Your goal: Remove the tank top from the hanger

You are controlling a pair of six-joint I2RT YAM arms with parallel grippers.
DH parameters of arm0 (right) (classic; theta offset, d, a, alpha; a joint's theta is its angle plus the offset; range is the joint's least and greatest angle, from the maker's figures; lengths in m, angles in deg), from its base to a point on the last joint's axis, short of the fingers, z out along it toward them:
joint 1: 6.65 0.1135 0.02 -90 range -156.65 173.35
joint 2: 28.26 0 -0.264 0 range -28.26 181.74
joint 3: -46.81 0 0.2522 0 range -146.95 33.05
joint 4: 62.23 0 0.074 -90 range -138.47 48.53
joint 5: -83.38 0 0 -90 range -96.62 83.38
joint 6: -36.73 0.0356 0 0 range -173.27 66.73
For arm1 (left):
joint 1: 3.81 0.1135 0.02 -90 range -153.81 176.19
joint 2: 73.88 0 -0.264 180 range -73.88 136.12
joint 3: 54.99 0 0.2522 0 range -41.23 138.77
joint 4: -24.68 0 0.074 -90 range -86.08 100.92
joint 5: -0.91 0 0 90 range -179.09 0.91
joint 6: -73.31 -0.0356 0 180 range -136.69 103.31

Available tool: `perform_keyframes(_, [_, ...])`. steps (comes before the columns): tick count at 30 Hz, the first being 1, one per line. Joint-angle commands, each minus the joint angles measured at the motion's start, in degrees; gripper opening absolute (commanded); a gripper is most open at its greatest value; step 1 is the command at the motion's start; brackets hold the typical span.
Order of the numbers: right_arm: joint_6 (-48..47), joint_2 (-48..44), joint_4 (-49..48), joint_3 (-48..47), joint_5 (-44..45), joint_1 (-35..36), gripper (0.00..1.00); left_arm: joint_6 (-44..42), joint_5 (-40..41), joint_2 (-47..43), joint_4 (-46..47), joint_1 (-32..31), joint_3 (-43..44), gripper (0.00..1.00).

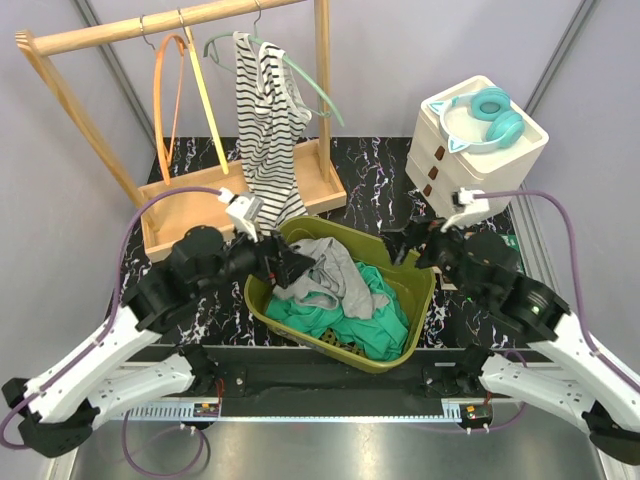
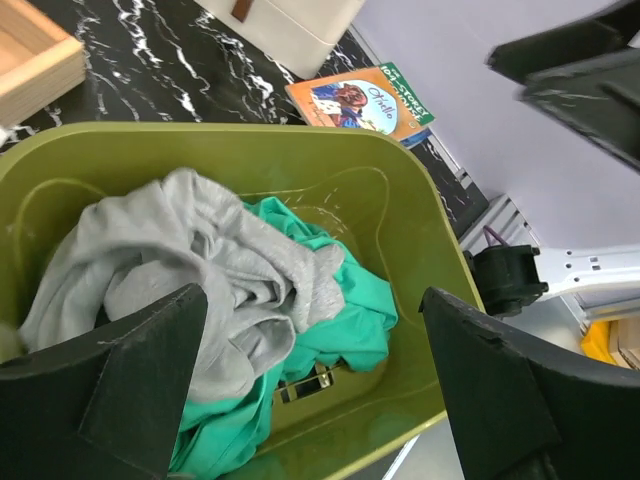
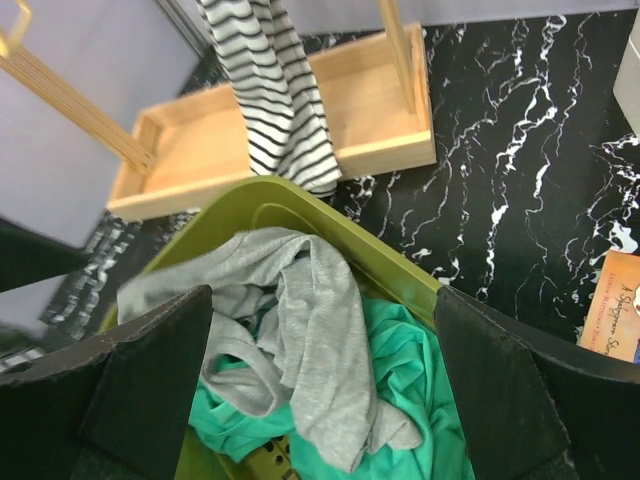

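I next need my right gripper to grab the mint green hanger [image 1: 305,75] by its empty arm end nearest the drawers, so the tank top stays free to remove.
A black-and-white striped tank top [image 1: 268,125] hangs on a mint green hanger [image 1: 305,75] from the wooden rail [image 1: 170,22]; its lower part shows in the right wrist view [image 3: 270,90]. My left gripper [image 1: 300,262] is open and empty over the left rim of the olive basket [image 1: 415,300]. My right gripper [image 1: 408,245] is open and empty over the basket's far right corner. Both are in front of the tank top, higher than its hem, and apart from it.
The basket [image 2: 420,210] holds a grey garment [image 1: 335,265] and green garments [image 1: 370,320]. An orange hanger [image 1: 165,95] and a yellow one [image 1: 205,95] hang on the rail. The rack's wooden base tray [image 3: 370,95], white drawers with teal headphones [image 1: 485,120] and a booklet [image 2: 360,100] stand around.
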Motion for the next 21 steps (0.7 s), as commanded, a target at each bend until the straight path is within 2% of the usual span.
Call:
perform_keyframes(1, [-5.99, 7.71, -3.35, -4.6, 0.92, 0.06, 1.0, -0.32, 4.78, -4.51, -2.04, -0.2, -2.44, 0.93])
perform_keyframes(5, [-11.19, 15.96, -8.09, -10.13, 0.13, 0.14, 1.0, 0.91, 5.75, -8.37, -2.83, -0.12, -5.79, 0.9])
perform_keyframes(9, [-19.08, 28.51, -8.81, -23.19, 1.18, -0.21, 1.0, 1.97, 5.75, -11.89, -3.01, -0.12, -9.3, 0.89])
perform_keyframes(13, [-24.11, 37.15, -8.46, -34.82, 2.24, -1.87, 1.0, 2.58, 5.75, -15.14, -3.27, -0.12, -12.81, 0.89])
perform_keyframes(21, [-35.36, 54.36, -8.2, -56.16, -7.69, -8.29, 1.0, 3.82, 4.08, -20.51, -3.18, -0.11, -16.69, 0.89])
